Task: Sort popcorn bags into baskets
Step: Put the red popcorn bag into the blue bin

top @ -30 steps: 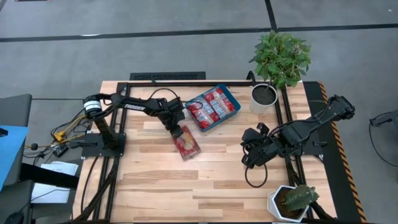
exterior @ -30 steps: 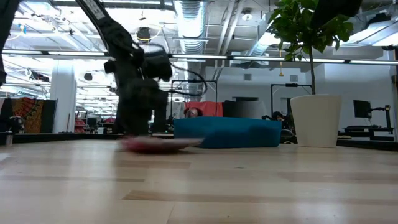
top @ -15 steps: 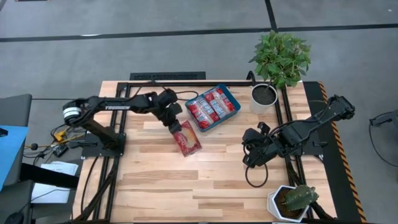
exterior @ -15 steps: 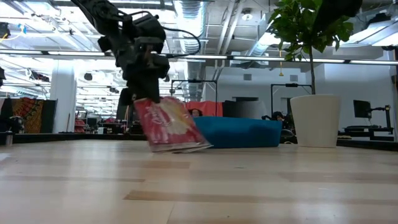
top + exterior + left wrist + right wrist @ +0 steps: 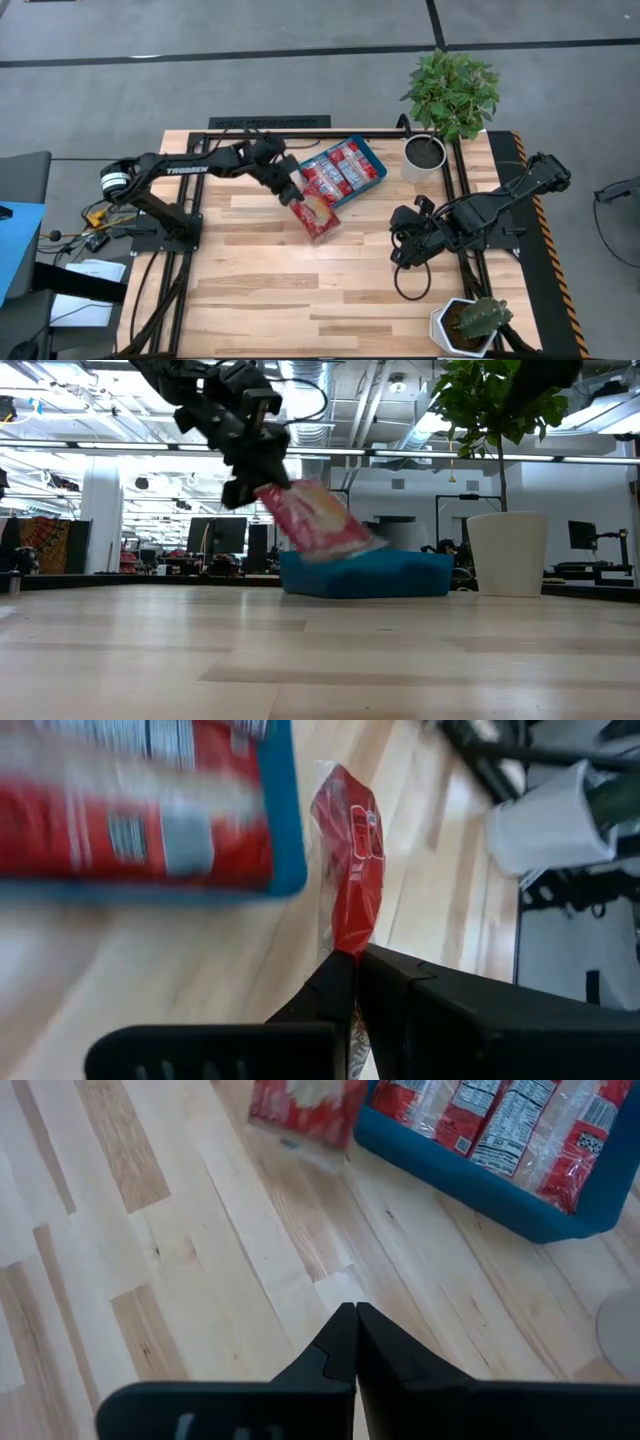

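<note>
I should keep my left gripper closed on the popcorn bag and move about 12 cm across, over the tray, before letting go: the bag's lower end (image 5: 323,233) sits outside the tray's near edge (image 5: 350,197).
My left gripper (image 5: 293,190) is up above the table at the near-left corner of the teal tray (image 5: 364,143) and is shut on a red popcorn bag with a cream-yellow picture (image 5: 320,213). In the low view the bag (image 5: 318,522) slants down from the gripper (image 5: 262,478) in front of the tray (image 5: 400,575). Several red and silvery packets lie in the tray, as the right wrist view shows (image 5: 480,1205). My right gripper (image 5: 399,254) waits shut over the right half of the table (image 5: 354,1315). My left gripper pinches the bag between its two fingers at one end edge (image 5: 346,942), coming from the table's left and slanting down. The bag is lifted clear of the table. It hangs tilted, with its free end (image 5: 360,545) lower and toward the tray.
A white pot with a leafy plant (image 5: 425,155) stands right of the tray at the far edge, and also shows in the low view (image 5: 508,550). A second white pot with a cactus (image 5: 468,325) sits at the near right edge. Bare wood fills the table's middle and near left.
My left gripper has risen and moved toward the tray, keeping its hold. The bag lay flat on the table a second ago, then stood tipped up on its lower edge, and now hangs lifted clear and tilted at the tray's near-left corner.
</note>
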Controlling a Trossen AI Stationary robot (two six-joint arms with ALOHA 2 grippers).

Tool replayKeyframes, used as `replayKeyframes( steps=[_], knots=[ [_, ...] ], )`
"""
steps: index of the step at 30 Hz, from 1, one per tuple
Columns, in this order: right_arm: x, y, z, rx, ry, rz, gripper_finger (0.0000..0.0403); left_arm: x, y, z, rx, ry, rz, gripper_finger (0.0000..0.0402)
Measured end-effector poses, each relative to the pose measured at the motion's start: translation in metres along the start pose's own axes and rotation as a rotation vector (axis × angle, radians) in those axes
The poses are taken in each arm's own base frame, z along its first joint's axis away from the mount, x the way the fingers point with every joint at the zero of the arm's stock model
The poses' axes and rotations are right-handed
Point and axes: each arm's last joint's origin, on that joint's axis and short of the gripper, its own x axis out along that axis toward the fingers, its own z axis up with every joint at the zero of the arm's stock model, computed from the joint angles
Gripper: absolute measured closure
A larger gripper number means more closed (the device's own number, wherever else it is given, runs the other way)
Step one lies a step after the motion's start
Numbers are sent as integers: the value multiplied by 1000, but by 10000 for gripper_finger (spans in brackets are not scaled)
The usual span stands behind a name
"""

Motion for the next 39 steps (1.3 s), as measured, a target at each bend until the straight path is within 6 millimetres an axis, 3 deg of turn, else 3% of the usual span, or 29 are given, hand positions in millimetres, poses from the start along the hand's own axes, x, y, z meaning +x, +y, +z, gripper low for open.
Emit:
replayKeyframes(
  steps=[5,10,19,23,31,39],
  knots=[
    [0,0,0,-3,3,-4,382,-17,-1,27,52,-97,9,401],
    [0,0,0,-3,3,-5,372,-38,13,47,82,-165,63,401],
    [0,0,0,-4,3,-5,379,-60,39,56,60,-214,135,401],
    [1,-2,1,-11,3,-9,383,-54,42,57,73,-203,125,401],
    [5,-7,6,8,4,-30,368,-21,69,52,-7,-112,108,401],
    [5,-8,6,3,10,-36,376,-15,73,54,20,-138,174,401]
  ],
)
